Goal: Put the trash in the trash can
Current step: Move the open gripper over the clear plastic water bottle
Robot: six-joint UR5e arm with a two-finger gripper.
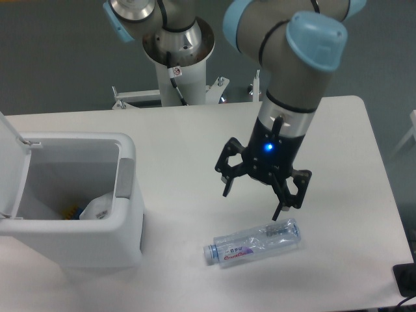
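The bottle needs to go into the white trash can. My gripper will take hold of it by its clear body [261, 241] next.
A clear plastic water bottle [255, 242] lies on its side on the white table [195, 136], near the front edge. Its blue cap points left and its red-blue label faces up. My gripper [253, 202] hangs well above the bottle, open, with nothing between its fingers. The white trash can [71, 244] stands at the left with its lid [10, 162] swung up. Inside it lies a crumpled white wrapper [97, 209] beside something blue and yellow.
The robot's base column [177, 55] rises behind the table's back edge. A grey panel [124, 177] sits on the can's right rim. A dark object [407, 279] pokes in at the bottom right corner.
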